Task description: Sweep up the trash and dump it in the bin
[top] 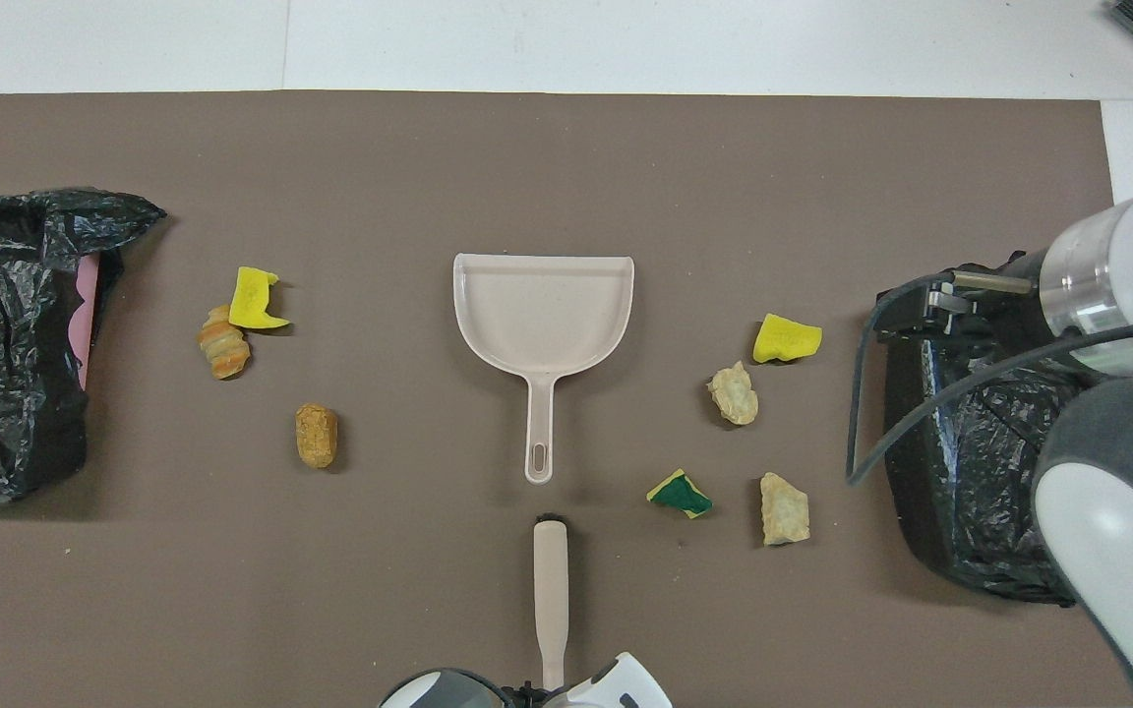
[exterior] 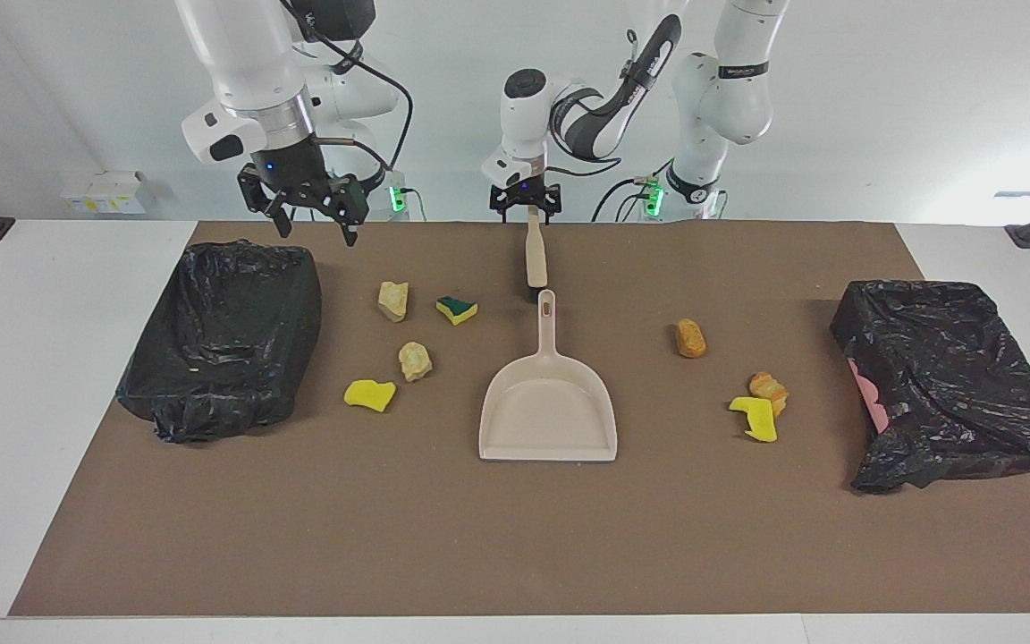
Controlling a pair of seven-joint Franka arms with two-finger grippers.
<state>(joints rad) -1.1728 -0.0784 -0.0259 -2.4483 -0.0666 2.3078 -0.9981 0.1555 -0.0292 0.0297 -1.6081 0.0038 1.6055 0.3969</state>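
My left gripper's fingers are around the brush's handle (top: 552, 678), behind the beige bristle block. They should close on the handle now.
Several trash scraps lie on the brown mat: two tan lumps (exterior: 393, 300), a green-and-yellow sponge (exterior: 457, 309) and a yellow sponge (exterior: 369, 394) toward the right arm's end. A brown lump (exterior: 690, 338), a bread lump (exterior: 768, 385) and another yellow sponge (exterior: 755, 419) lie toward the left arm's end. The beige brush (exterior: 536, 255) lies nearer to the robots than the beige dustpan (exterior: 547, 402). My left gripper (exterior: 525, 213) stands open at the handle's robot-side tip. My right gripper (exterior: 314, 233) hangs open over the near edge of a black-bagged bin (exterior: 220, 340).
A second black-bagged bin (exterior: 944, 385) with a pink patch showing sits at the left arm's end of the mat. The mat (exterior: 515, 537) ends at a white tabletop on all sides but the robots' side. In the overhead view the right arm (top: 1107, 295) covers part of its bin (top: 980, 462).
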